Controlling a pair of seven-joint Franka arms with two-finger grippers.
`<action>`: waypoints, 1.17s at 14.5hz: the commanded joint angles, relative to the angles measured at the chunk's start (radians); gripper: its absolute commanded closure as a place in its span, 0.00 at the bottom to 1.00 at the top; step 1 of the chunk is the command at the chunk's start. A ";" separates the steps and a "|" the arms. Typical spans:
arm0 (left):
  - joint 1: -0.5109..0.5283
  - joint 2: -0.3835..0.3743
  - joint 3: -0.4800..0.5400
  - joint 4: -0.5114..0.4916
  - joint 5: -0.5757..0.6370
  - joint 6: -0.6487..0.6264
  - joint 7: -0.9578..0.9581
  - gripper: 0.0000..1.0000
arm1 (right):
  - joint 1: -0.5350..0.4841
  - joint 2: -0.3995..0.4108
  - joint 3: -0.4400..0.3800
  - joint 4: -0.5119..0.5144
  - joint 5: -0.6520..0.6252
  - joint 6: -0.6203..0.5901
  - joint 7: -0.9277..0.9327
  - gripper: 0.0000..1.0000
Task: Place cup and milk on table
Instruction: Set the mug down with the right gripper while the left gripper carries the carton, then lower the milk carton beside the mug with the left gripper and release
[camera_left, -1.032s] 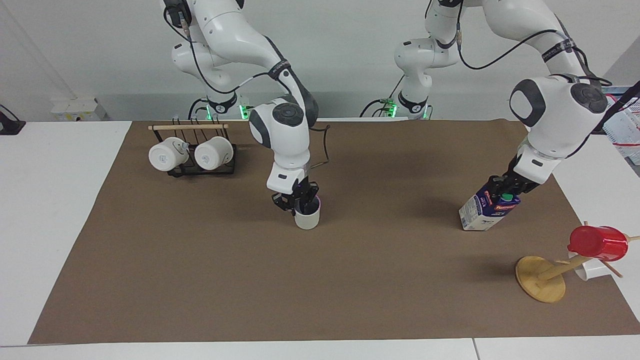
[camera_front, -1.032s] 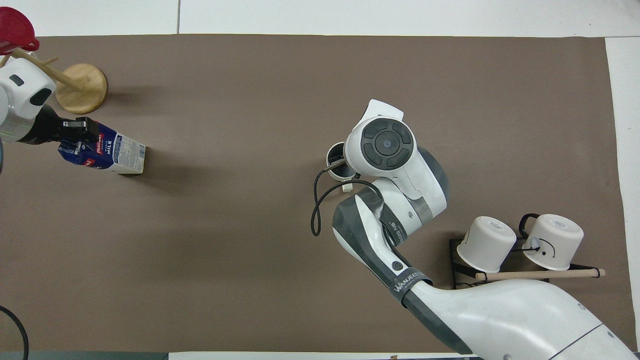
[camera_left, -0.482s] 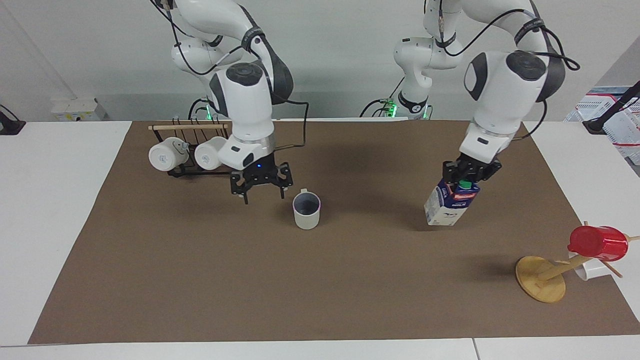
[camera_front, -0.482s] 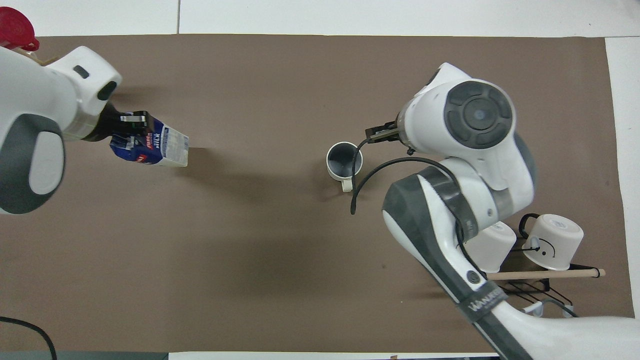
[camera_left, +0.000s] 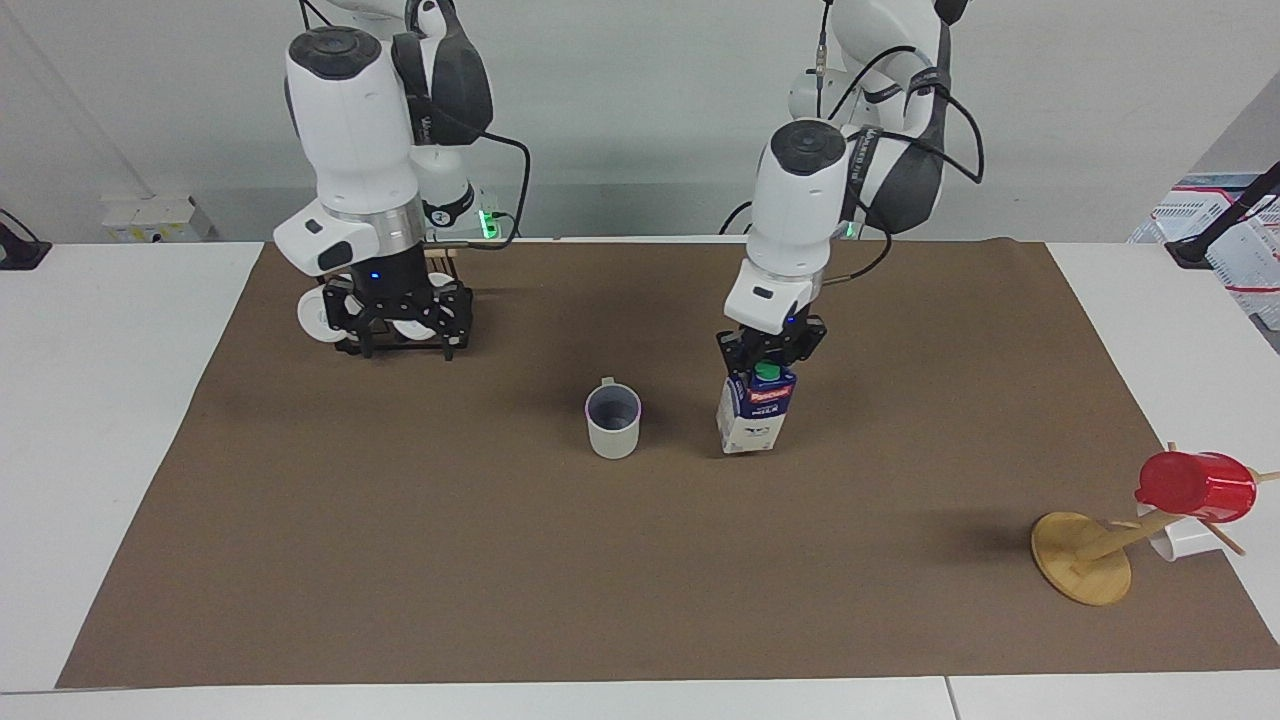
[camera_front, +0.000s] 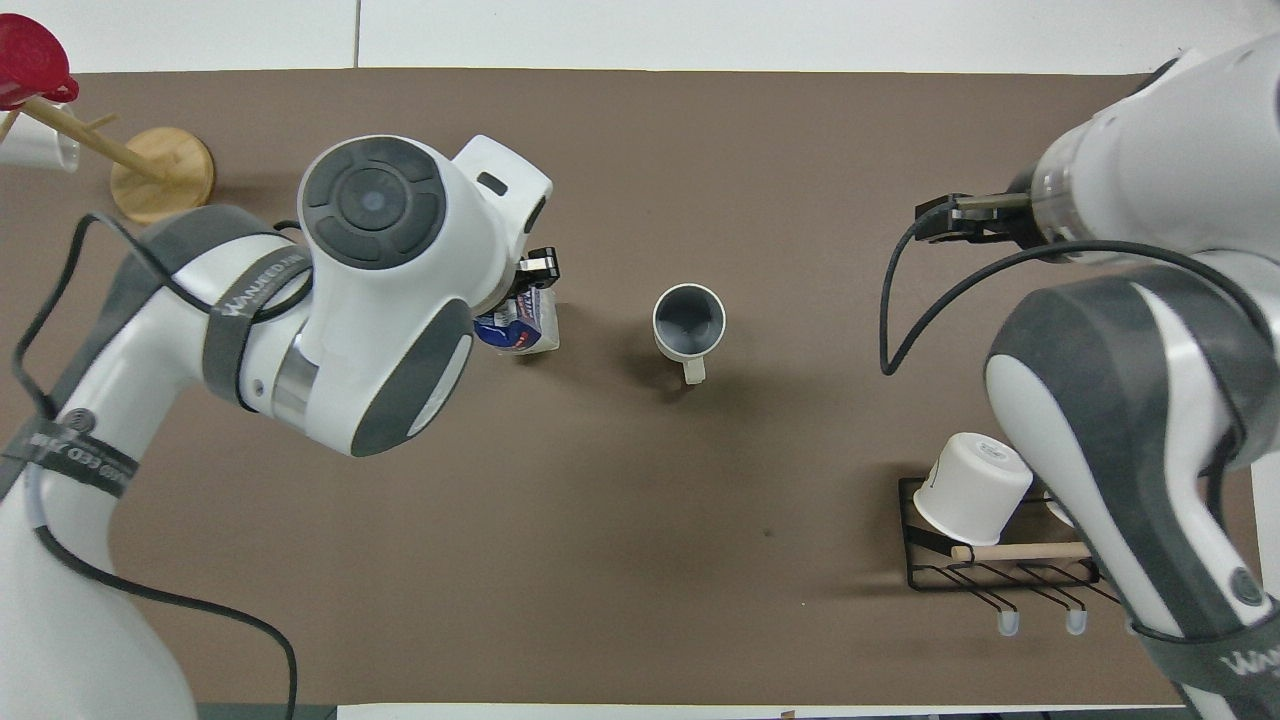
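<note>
In the overhead view, my left gripper holds the milk (camera_front: 522, 331) well short of the spot beside the cup. It should move the milk about 7 cm across toward the cup and about 3 cm down before opening.
The cup (camera_left: 612, 421) stands upright and free on the brown mat (camera_left: 400, 560) of the table (camera_left: 100, 400), its handle toward the robots; the overhead view shows its grey-blue inside (camera_front: 688, 320). The milk (camera_left: 757, 411) is still more than a cup's width away from it toward the left arm's end, nearly upright, its base a little above the mat. My left gripper (camera_left: 767, 366) is shut on the carton's top by the green cap; in the overhead view the arm hides most of the milk (camera_front: 522, 331). My right gripper (camera_left: 406, 350) hangs open and empty high above the mat, farther from the robots than the mug rack (camera_front: 958, 573).
The black rack holds white mugs (camera_front: 971, 487), one with a black handle and a drawn face, near the right arm's base. A wooden cup tree (camera_left: 1081, 557) with a red cup (camera_left: 1196, 486) stands at the left arm's end, farther from the robots.
The right gripper let go of the cup, rose and moved away toward the right arm's end of the table. The left gripper carried the milk toward the cup and brought it upright.
</note>
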 joint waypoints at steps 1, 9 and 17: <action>-0.048 0.075 0.017 0.105 0.017 -0.020 -0.035 1.00 | -0.069 -0.047 0.004 0.023 0.037 -0.108 0.011 0.00; -0.075 0.075 0.012 0.088 0.002 0.029 -0.093 1.00 | -0.172 -0.057 -0.011 0.146 0.099 -0.345 -0.006 0.00; -0.104 0.104 0.014 0.076 0.003 0.068 -0.096 1.00 | -0.134 -0.057 -0.111 0.154 0.104 -0.398 -0.169 0.00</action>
